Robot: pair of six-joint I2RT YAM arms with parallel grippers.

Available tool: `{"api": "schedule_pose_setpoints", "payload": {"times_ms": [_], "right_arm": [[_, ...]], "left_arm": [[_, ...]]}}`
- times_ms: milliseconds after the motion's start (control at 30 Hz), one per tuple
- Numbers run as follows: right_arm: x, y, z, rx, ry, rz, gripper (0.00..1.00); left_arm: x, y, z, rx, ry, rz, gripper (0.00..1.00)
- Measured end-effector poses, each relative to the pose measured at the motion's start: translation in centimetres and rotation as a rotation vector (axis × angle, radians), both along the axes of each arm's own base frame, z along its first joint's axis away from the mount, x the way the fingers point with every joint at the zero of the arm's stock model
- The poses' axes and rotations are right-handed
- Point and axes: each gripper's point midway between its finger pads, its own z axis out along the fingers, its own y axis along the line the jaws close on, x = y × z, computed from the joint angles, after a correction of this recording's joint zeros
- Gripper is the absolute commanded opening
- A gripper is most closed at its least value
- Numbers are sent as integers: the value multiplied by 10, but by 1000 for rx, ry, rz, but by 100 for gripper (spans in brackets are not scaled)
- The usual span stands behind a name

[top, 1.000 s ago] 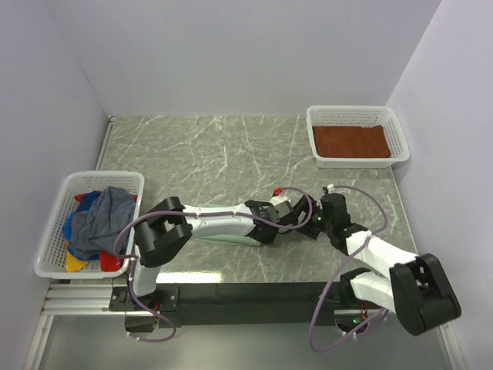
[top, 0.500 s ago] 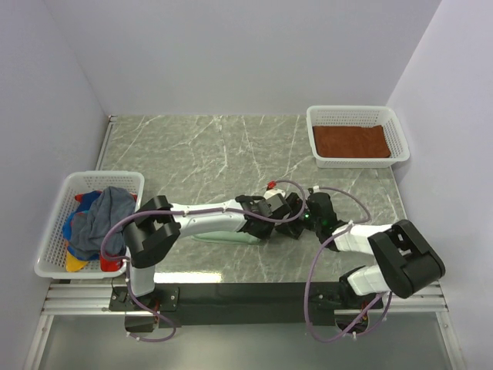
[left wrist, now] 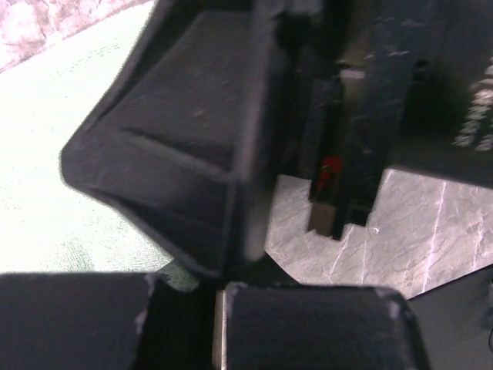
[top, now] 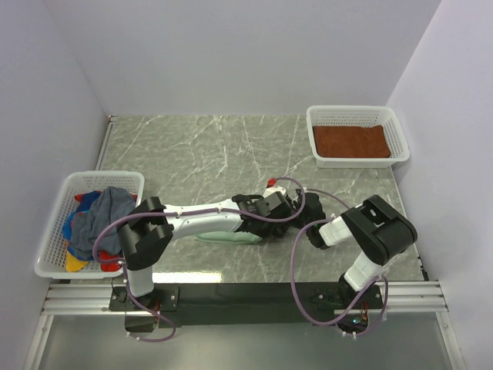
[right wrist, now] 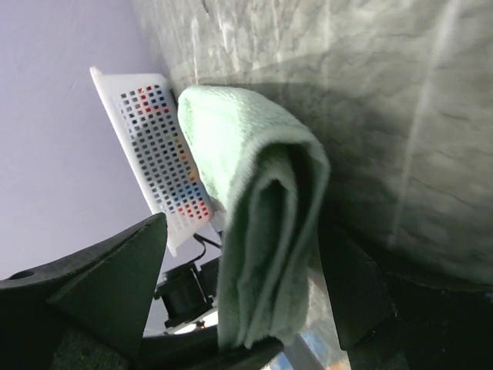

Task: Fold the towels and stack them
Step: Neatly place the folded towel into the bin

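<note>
I need to stack the mint-green towel [right wrist: 246, 177] in the basket still folded, so I should next grab it with my right gripper by all layers of its folded end [right wrist: 271, 230].
A folded pale mint-green towel [top: 229, 237] lies on the marble table under my left arm. In the right wrist view the towel [right wrist: 246, 177] shows its folded end between my right gripper's [right wrist: 245, 250] wide-open fingers [right wrist: 115, 277]. My right gripper [top: 303, 227] sits low at the towel's right end. My left gripper [top: 279, 209] is just above it. In the left wrist view its fingers [left wrist: 308, 327] stand close together at the mint towel's [left wrist: 46, 177] edge. A rust-brown towel [top: 350, 141] lies flat in the back right basket. A slate-blue towel [top: 106, 216] tops bright patterned ones [top: 75, 250] in the left basket.
The white mesh basket [top: 356, 114] stands at the back right by the wall. The other white basket [top: 54, 266] overhangs the table's left front edge, and also shows in the right wrist view [right wrist: 154, 146]. Purple cables [top: 296, 254] loop round both arms.
My right arm has folded in, and its gripper has moved left to the towel's end. My left gripper has drawn slightly left. The towel has stayed in place.
</note>
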Motion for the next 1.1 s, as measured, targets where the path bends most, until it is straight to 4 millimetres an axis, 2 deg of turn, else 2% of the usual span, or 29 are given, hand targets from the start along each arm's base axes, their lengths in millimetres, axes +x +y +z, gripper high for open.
{"api": "schedule_pose_setpoints", "payload": {"times_ms": [167, 367, 467, 500, 533, 567, 633, 667, 733, 767, 867, 1000, 1100], "right_arm": [[1, 8, -1, 11, 13, 8, 80], [-1, 14, -6, -2, 24, 17, 63], [-2, 14, -11, -16, 30, 17, 45], [-3, 13, -13, -24, 34, 20, 32], [-5, 12, -16, -38, 38, 24, 26], [-6, 11, -19, -49, 47, 26, 12], [-9, 9, -25, -73, 59, 30, 2], [-10, 8, -27, -86, 63, 33, 0], [-9, 6, -28, -108, 61, 43, 0], [-7, 5, -28, -120, 58, 48, 0], [0, 4, -24, -170, 32, 81, 0], [19, -3, -22, -256, -18, 120, 0], [33, -16, -22, -333, -44, 143, 0]], "left_arm": [[0, -1, 0, -6, 5, 13, 1], [-1, -2, 0, -17, 10, 28, 1], [-1, -4, -2, -21, 16, 36, 4], [-1, -4, -3, -21, 17, 37, 6], [-1, -4, -3, -22, 19, 38, 10], [-1, -5, -4, -24, 20, 39, 19], [-2, -5, -4, -23, 24, 41, 31], [-2, -5, -4, -25, 26, 44, 43], [-2, -4, -5, -23, 28, 51, 55], [-1, -5, -4, -32, 30, 58, 67], [1, -4, 0, -48, 26, 66, 83], [4, 9, 17, -81, 15, 87, 92], [13, 30, 38, -128, -8, 127, 95]]}}
